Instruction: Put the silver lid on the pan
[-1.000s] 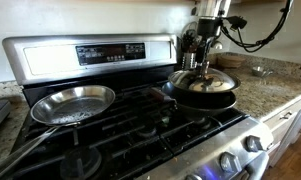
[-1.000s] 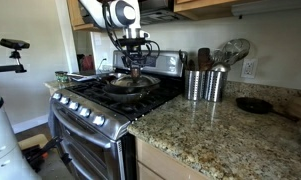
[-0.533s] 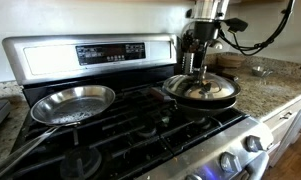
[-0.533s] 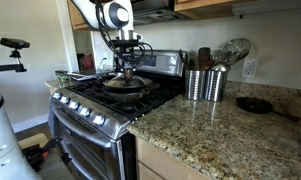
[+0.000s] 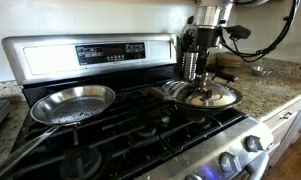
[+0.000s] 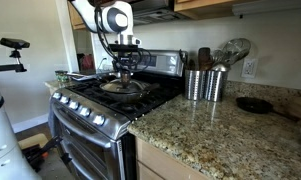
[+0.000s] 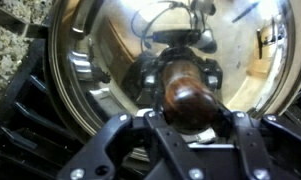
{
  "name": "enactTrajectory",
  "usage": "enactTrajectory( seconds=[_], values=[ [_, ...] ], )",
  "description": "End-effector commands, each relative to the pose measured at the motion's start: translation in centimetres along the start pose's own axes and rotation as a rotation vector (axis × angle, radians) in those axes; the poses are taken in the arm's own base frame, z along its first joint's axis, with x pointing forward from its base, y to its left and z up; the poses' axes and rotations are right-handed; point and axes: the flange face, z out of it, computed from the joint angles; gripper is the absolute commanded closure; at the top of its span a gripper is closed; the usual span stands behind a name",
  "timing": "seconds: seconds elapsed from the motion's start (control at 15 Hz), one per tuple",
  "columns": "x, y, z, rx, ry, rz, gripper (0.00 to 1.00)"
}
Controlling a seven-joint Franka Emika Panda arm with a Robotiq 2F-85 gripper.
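I should let go of the lid with my gripper now, because the lid is lying level over the black pan.
The silver lid (image 5: 205, 96) lies level over the black pan (image 5: 186, 104) on the stove's burner nearest the counter. Only a thin dark edge of the pan shows under it. My gripper (image 5: 198, 84) stands straight above the lid's middle, also in the other exterior view (image 6: 125, 74). In the wrist view the lid (image 7: 100, 60) fills the picture, and its dark brown knob (image 7: 190, 92) sits between my fingers (image 7: 140, 135), which press on both sides of it.
A shiny silver frying pan (image 5: 72, 102) sits on the far burner. The stove's back panel (image 5: 100, 52) rises behind. Two metal utensil canisters (image 6: 202, 84) and a small black pan (image 6: 255, 104) stand on the granite counter (image 6: 220, 140).
The lid, held tilted above the pan a second ago, has come down with my gripper and now lies level on the pan.
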Motion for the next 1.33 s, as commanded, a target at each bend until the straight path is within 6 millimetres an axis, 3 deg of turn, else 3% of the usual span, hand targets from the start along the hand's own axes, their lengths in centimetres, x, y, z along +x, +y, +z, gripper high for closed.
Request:
enactTrajectory(
  seconds=[0.0,0.73,0.8,0.87,1.13,1.27],
  values=[
    [-1.6,-0.4,-0.8,-0.014,0.052,-0.025,0.81],
    [-2.9,-0.5,-0.3,-0.057,0.145,-0.072,0.81],
    [-3.1,-0.6,-0.5,-0.057,0.146,-0.066,0.45],
    [-3.2,-0.6,-0.7,-0.054,0.145,-0.067,0.29],
    [-3.9,-0.5,-2.3,-0.069,0.144,-0.051,0.06],
    [-4.4,-0.5,-3.8,-0.082,0.111,-0.035,0.00]
  ],
)
